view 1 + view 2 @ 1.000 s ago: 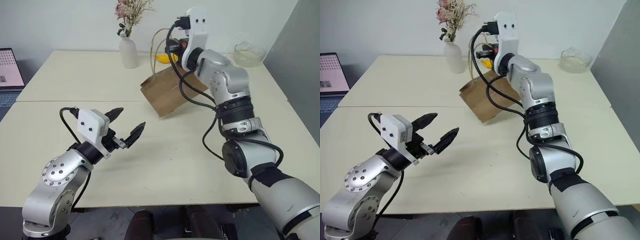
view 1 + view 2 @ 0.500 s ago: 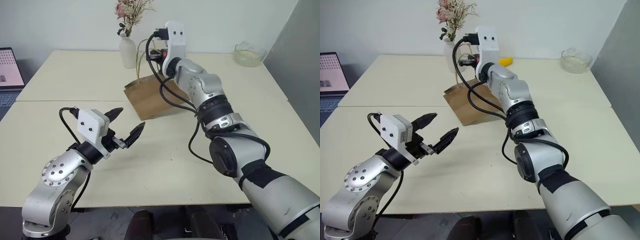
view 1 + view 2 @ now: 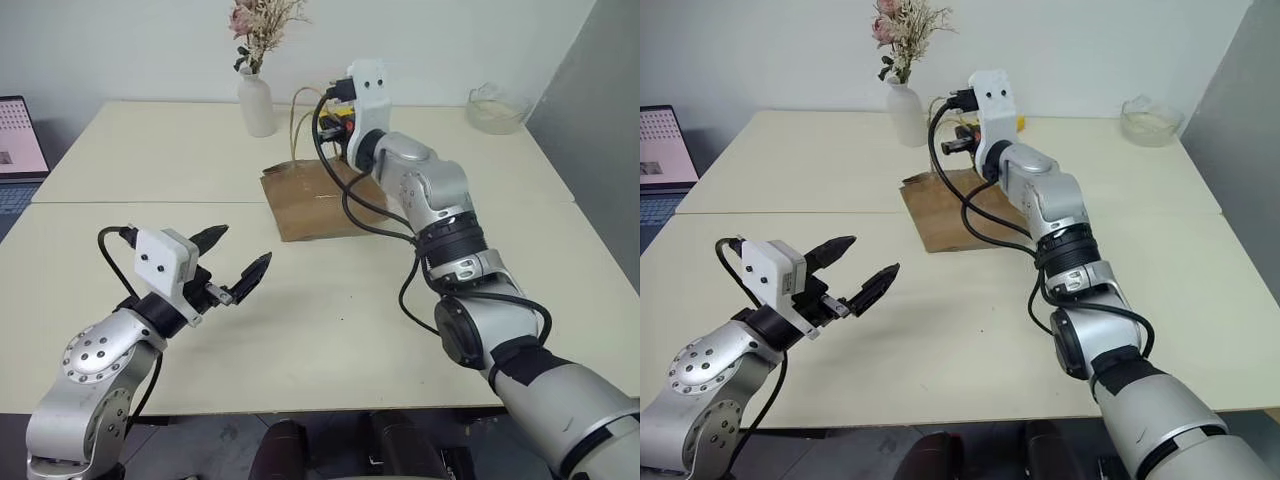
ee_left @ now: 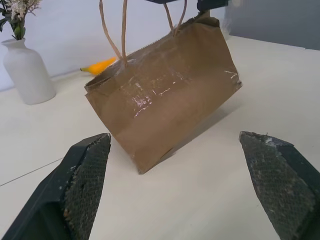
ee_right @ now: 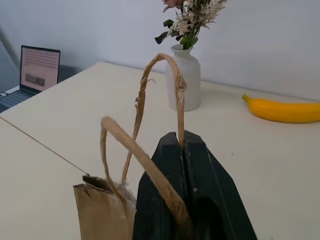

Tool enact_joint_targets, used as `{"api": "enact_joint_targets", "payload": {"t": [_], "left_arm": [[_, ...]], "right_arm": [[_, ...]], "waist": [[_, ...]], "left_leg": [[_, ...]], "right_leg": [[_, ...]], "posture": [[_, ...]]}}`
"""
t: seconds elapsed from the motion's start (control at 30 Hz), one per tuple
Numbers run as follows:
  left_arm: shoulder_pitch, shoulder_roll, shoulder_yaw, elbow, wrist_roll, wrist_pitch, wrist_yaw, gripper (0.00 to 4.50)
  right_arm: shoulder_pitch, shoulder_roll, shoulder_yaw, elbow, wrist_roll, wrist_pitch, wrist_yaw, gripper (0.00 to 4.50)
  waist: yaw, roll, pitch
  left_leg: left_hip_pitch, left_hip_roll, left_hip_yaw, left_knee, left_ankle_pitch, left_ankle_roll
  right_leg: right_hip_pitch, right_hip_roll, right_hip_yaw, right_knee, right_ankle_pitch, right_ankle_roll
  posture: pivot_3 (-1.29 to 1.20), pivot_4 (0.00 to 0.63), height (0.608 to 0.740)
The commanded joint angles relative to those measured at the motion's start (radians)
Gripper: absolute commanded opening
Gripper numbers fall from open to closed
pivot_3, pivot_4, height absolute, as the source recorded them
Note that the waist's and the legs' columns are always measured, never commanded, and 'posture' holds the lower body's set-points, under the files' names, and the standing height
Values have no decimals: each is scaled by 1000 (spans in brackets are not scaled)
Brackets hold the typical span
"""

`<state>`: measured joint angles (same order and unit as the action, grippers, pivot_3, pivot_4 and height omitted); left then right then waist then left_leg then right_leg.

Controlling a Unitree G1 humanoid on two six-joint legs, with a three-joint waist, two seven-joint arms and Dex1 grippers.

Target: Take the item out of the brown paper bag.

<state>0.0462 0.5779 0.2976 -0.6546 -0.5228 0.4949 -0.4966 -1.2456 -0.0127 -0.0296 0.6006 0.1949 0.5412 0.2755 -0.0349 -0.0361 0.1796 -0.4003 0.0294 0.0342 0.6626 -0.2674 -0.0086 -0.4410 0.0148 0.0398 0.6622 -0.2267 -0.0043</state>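
Note:
Next, my right gripper lets go of the bag's point(image 3: 315, 200) two cord loops point(image 3: 293, 122), which stand up slim above the broad paper sides.
The brown paper bag point(image 3: 315, 200) hangs tilted from its tan cord handles point(image 5: 177, 95), with its lower edge on or just above the table, in the middle. My right gripper point(image 3: 333, 118) is above the bag, shut on both handle loops, which are pinched between its black fingers point(image 5: 170, 165). My left gripper point(image 3: 243, 246) is open near the front left, a good way short of the bag and pointing at it; its fingers point(image 4: 85, 185) frame the bag point(image 4: 165, 107) in the left wrist view. The item is hidden.
A white vase point(image 3: 256, 100) with dried flowers stands behind the bag to its left. A yellow banana point(image 5: 285, 111) lies on the table behind the bag. A glass bowl point(image 3: 497, 108) sits at the back right, and a laptop point(image 3: 20, 135) at the far left.
My right gripper swung the bag left, then back toward the middle and lower, so the bag now hangs flatter. My left gripper drifted slightly down and left, still open.

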Motion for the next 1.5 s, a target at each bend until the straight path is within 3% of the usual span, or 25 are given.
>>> {"api": "enact_joint_targets", "payload": {"t": [0.03,0.77,0.87,1.2,1.5], "left_arm": [[-3,14,18,-12,9,-24,-7,4315],[-38,30,17,-42,-86,14,-19,4315],[-60,28,11,-39,-92,21,-12,4315],[-101,24,-9,-25,-97,32,-2,4315],[-227,10,-48,52,-124,59,3,4315]], "right_arm": [[5,-19,17,-99,-5,21,19,7],[83,-119,113,-91,-107,-83,153,7],[94,-133,117,-99,-112,-96,172,596],[174,-236,152,-217,-121,-90,288,4341],[362,-363,119,-562,-47,-6,399,4493]], "waist": [[0,0,0],[0,0,0],[0,0,0],[2,0,0],[4,-1,0]], "left_leg": [[0,0,0,0,0,0],[0,0,0,0,0,0],[0,0,0,0,0,0],[0,0,0,0,0,0],[0,0,0,0,0,0]], "right_leg": [[0,0,0,0,0,0],[0,0,0,0,0,0],[0,0,0,0,0,0],[0,0,0,0,0,0],[0,0,0,1,0,1]], "posture": [[0,150,740],[0,150,740],[0,150,740],[0,150,740],[0,150,740]]}}
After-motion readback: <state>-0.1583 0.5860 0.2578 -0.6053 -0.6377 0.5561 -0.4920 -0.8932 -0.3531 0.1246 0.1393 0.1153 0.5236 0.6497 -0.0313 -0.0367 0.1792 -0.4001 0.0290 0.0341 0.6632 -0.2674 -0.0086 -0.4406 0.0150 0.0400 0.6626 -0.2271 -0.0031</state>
